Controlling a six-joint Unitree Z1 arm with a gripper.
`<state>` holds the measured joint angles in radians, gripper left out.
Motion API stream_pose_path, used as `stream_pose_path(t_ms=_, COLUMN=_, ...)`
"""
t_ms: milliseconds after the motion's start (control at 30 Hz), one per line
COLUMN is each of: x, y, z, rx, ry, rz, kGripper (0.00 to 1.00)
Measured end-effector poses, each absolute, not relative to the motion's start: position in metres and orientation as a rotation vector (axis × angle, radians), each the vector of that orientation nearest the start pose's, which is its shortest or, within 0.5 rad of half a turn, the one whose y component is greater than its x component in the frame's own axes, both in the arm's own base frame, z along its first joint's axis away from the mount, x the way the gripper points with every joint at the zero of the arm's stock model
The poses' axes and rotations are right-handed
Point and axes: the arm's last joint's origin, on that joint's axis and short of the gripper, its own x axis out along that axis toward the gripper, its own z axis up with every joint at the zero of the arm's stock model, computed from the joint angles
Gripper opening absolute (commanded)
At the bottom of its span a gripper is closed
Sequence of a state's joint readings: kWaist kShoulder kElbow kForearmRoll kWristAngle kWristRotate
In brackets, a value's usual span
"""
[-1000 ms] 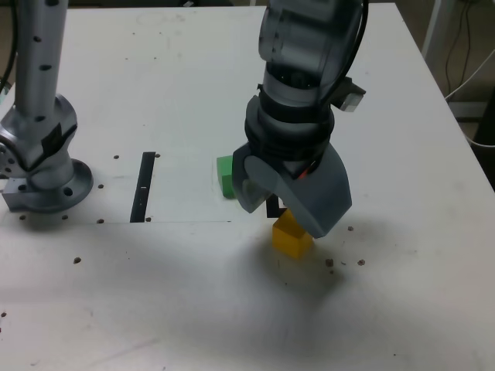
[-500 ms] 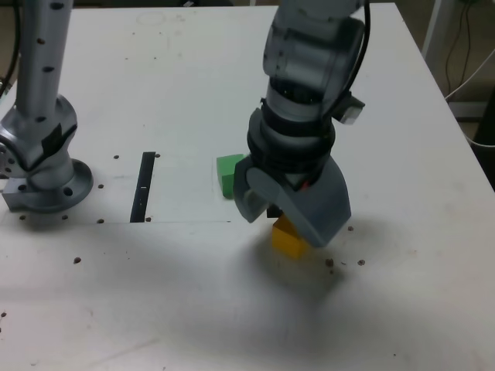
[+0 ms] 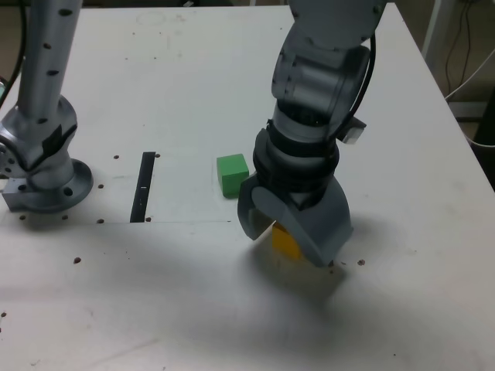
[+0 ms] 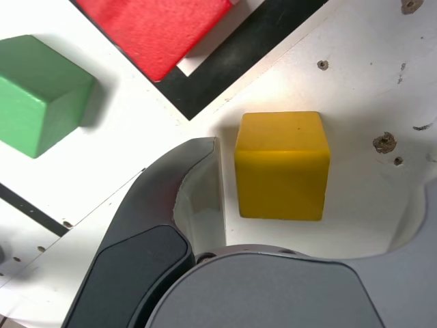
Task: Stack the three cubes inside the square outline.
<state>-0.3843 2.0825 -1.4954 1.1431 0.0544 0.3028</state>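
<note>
The robot should next use its gripper to grab the yellow cube (image 3: 284, 242) by its opposite sides. Then it can build the stack inside the square outline.
The yellow cube (image 3: 284, 242) (image 4: 281, 167) rests on the white table, just outside the square outline (image 4: 232, 58). My gripper (image 3: 288, 239) (image 4: 311, 195) is low over it and open, one jaw on each side of the cube, with gaps showing in the wrist view. The red cube (image 4: 157, 27) sits inside the black tape outline; in the exterior view my arm hides it. The green cube (image 3: 232, 174) (image 4: 37, 96) stands free on the table, to the exterior view's left of my gripper.
A straight black strip (image 3: 144, 185) lies on the table towards the exterior view's left. The arm's grey base (image 3: 42, 174) stands at the left edge. Small holes (image 3: 360, 263) dot the tabletop near the yellow cube.
My gripper has come down around the yellow cube and shifted slightly to the exterior view's right, uncovering the whole green cube. No cube has moved.
</note>
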Motion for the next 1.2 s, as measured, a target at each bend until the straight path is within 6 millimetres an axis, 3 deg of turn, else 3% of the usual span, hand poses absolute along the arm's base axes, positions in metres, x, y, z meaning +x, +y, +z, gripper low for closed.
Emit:
stream_pose_path(t_ms=267, x=0.3409, y=-0.1355, z=0.2125, rx=0.587, ry=1.654, rz=-0.504, kGripper=0.81)
stream_pose_path(t_ms=600, x=0.3416, y=-0.1347, z=0.2113, rx=0.575, ry=1.654, rz=-0.449, kGripper=0.47)
stream_pose_path(t_ms=1200, x=0.3401, y=-0.1359, z=0.2102, rx=0.577, ry=1.643, rz=-0.442, kGripper=0.46)
